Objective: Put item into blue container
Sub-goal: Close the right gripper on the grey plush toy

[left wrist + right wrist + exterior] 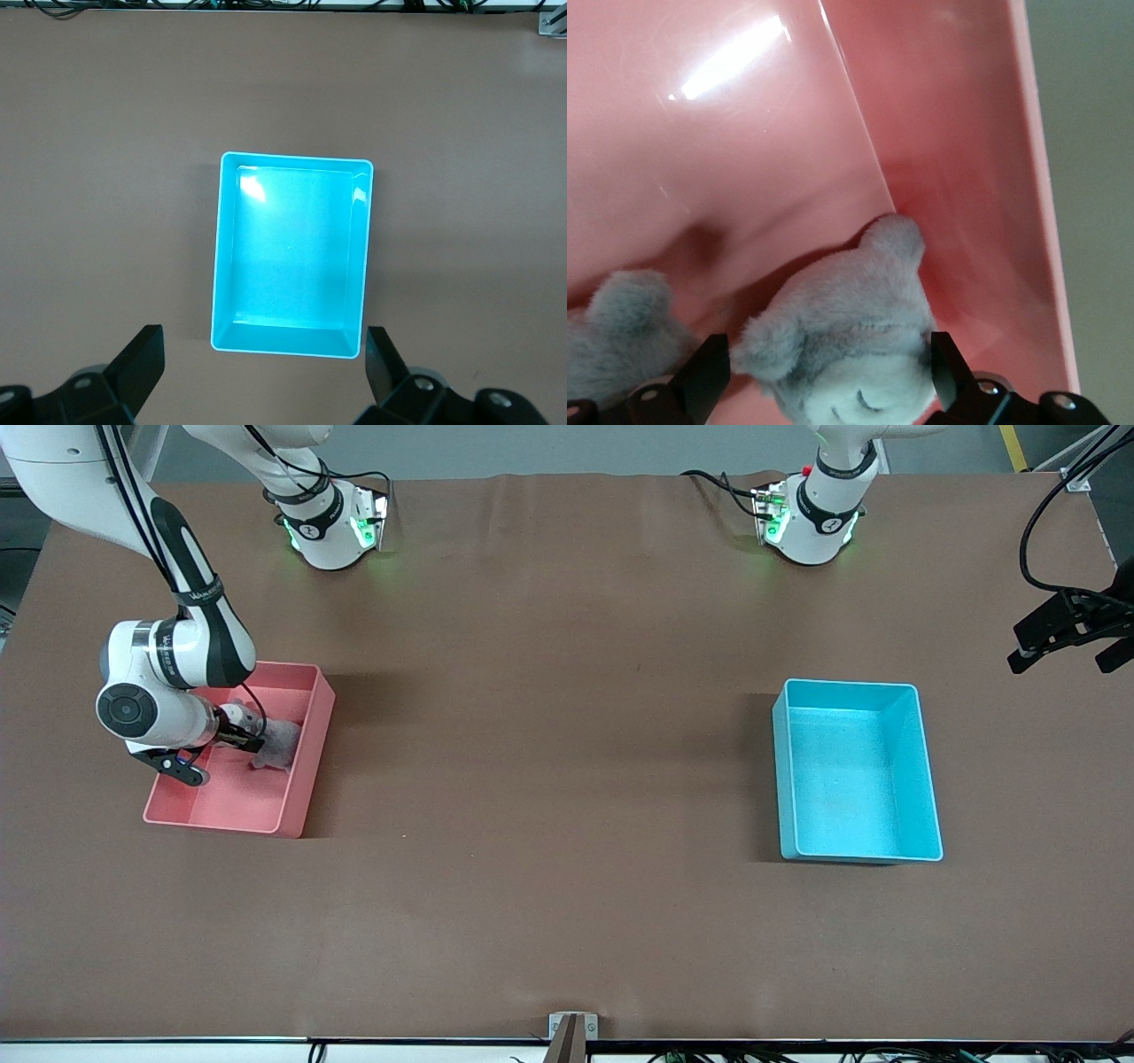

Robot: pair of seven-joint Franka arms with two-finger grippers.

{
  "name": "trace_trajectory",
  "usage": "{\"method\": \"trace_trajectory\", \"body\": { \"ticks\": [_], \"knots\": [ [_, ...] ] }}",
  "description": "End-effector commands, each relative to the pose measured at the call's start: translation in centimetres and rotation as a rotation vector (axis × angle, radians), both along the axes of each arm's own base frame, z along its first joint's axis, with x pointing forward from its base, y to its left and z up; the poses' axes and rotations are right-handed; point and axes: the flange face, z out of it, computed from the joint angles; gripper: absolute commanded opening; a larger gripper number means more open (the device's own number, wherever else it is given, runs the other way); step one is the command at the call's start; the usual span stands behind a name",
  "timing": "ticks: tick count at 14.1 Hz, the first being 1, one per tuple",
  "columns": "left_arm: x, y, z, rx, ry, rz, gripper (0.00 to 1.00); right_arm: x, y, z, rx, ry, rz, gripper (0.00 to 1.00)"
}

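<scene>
The right gripper grips the grey plush toy by its head [846,354] next.
A grey plush toy [280,744] lies in the pink bin [312,766] at the right arm's end of the table. My right gripper [251,740] is down inside that bin, open, its fingers on either side of the toy's head [842,341]; one finger [950,367] touches the fur and the other stands a little off it. The light cyan-blue container [852,779] sits with nothing in it toward the left arm's end. My left gripper [1063,657] hangs open in the air over the table beside that container [288,257], holding nothing.
The pink bin's wall [957,177] rises close beside the toy's head. Bare brown table stretches between the two bins. A small metal bracket [572,1027] sits at the table edge nearest the front camera. Both arm bases [332,522] stand along the opposite edge.
</scene>
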Motion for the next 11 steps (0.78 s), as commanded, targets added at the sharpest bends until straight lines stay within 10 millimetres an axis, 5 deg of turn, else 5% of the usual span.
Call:
{"method": "trace_trajectory", "body": {
  "ticks": [1,11],
  "knots": [
    [-0.38,-0.17,0.58,0.006,-0.005,-0.007,1.00,-0.28,-0.21,-0.56,-0.017,0.002,-0.005,1.00],
    [-0.38,-0.18,0.58,0.004,-0.005,-0.007,1.00,-0.49,0.12,-1.23,-0.023,0.029,-0.013,0.93]
  ]
}}
